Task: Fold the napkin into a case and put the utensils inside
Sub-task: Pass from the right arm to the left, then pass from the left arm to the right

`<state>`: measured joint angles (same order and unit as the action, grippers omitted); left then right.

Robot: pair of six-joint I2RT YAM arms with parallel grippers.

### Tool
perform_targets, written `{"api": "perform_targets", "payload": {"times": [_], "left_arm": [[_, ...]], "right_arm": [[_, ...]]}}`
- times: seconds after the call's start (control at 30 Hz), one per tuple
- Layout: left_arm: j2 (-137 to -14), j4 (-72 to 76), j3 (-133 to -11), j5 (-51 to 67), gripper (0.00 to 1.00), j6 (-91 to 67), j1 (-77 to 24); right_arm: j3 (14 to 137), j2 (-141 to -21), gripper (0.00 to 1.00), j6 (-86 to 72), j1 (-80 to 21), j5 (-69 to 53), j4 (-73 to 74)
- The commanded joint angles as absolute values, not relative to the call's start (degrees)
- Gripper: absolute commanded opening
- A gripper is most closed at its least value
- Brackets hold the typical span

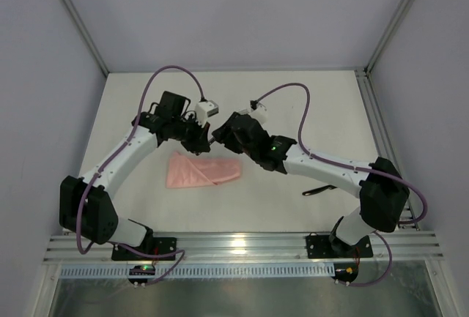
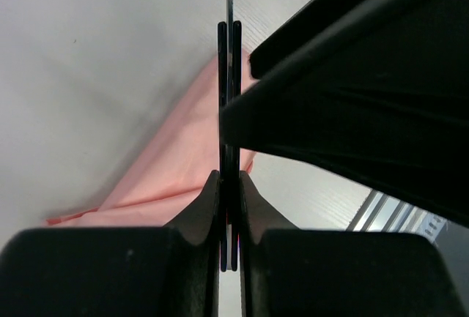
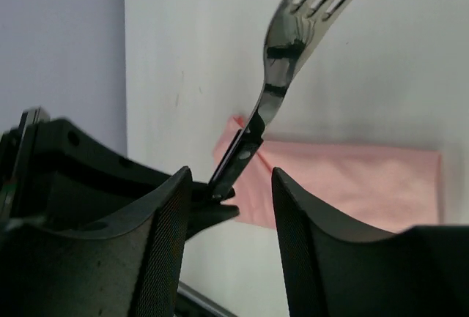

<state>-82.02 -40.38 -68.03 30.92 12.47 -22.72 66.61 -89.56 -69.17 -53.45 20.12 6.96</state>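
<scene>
My right gripper should grab the fork next, where the handle meets the neck. The fork's handle then stays free to slide into the napkin case.
The napkin lies on the table folded into a tapered salmon-pink case, also seen in the left wrist view and the right wrist view. My left gripper hangs above the case's far edge, shut on the thin dark handle of a fork, which stands edge-on between its pads. In the right wrist view the fork rises with its pale tines at the top. My right gripper is open, with a finger on each side of the handle's end and not touching it. The two grippers meet tip to tip.
The white table is walled at the back and sides, with an aluminium rail along the near edge. The right gripper's black body fills the right of the left wrist view. A small dark thing lies under the right arm.
</scene>
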Motion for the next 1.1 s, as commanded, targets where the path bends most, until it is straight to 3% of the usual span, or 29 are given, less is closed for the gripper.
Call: {"api": "perform_targets", "payload": {"times": [0.0,0.13,0.17,0.3,0.43,0.53,0.9,1.0,1.03,1.07], "left_arm": [[-82.3,-42.6,-68.7,35.5,0.0,15.4,-20.1],[-83.8,-47.6,-70.1,38.3,0.0,19.2,-18.9],[-84.2,-50.5,-70.5,39.4,0.0,20.4,-18.9],[-84.4,-58.0,-72.4,42.6,0.0,24.9,-18.9],[-84.1,-63.1,-73.1,45.3,0.0,27.7,-18.9],[-83.9,-65.9,-73.0,46.1,0.0,30.1,-18.9],[-82.7,-69.8,-72.2,49.0,0.0,33.1,-19.0],[-82.6,-71.5,-71.8,50.3,0.0,35.1,-19.0],[-82.5,-72.4,-71.7,50.4,0.0,35.6,-19.0],[-82.3,-72.9,-71.6,50.6,0.0,36.0,-19.0]], "right_arm": [[66.2,-80.9,0.52,-39.7,-56.6,22.2,4.7],[60.8,-73.2,0.52,0.4,-65.0,24.1,3.8],[59.4,-71.0,0.52,17.5,-66.3,21.6,4.1],[55.4,-70.0,0.52,45.6,-68.6,10.6,5.0],[64.4,-76.5,0.52,56.1,-68.6,8.9,12.9],[69.6,-81.9,0.45,59.6,-68.6,9.0,17.6],[69.1,-87.1,0.44,63.3,-65.9,9.1,17.2],[69.0,-88.2,0.34,63.0,-65.4,10.9,16.0],[68.7,-88.2,0.24,62.8,-65.3,11.3,15.1],[68.4,-88.2,0.2,62.2,-65.2,12.0,13.1]]}}
